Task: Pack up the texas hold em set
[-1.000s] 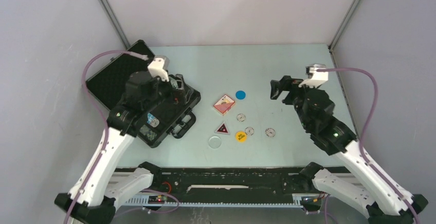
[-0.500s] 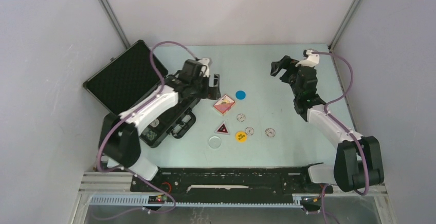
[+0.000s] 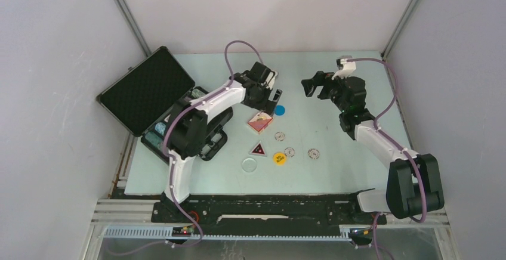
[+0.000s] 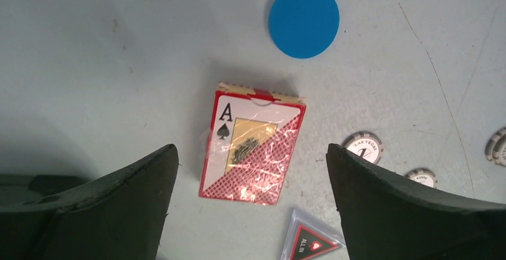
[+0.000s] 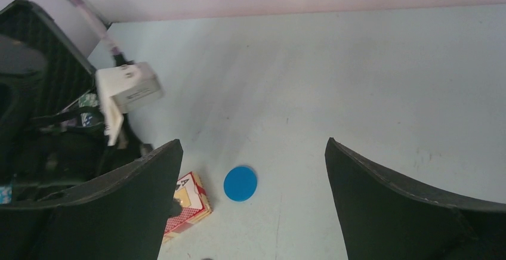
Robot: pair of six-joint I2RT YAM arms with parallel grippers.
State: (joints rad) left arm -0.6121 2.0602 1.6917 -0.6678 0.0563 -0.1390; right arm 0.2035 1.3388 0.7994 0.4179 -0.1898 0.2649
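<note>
My left gripper takes hold of the red card deck by its long side edges next, so the deck's bottom stays free to settle in the briefcase (image 3: 146, 87).
The black briefcase (image 3: 146, 87) lies open at the left, foam lid up, with chips in its tray. A red card deck (image 3: 260, 121) lies on the table. My left gripper (image 3: 271, 96) hovers above it, open, and the deck (image 4: 253, 149) shows between the fingers, untouched. A blue disc (image 4: 303, 19) lies just beyond the deck. The dark triangular marker (image 3: 258, 149) and three grey chips (image 3: 290, 151) lie nearer. My right gripper (image 3: 310, 87) hangs open and empty over the far table, facing the blue disc (image 5: 240, 183).
A yellow disc (image 3: 279, 158) and a clear disc (image 3: 249, 164) lie near the triangular marker. The left arm stretches from the briefcase across to the middle. Grey walls close in the table at the back and both sides.
My left arm has swung from above the briefcase rightward to over the card deck. My right gripper has moved toward the back and left. Both stayed open.
</note>
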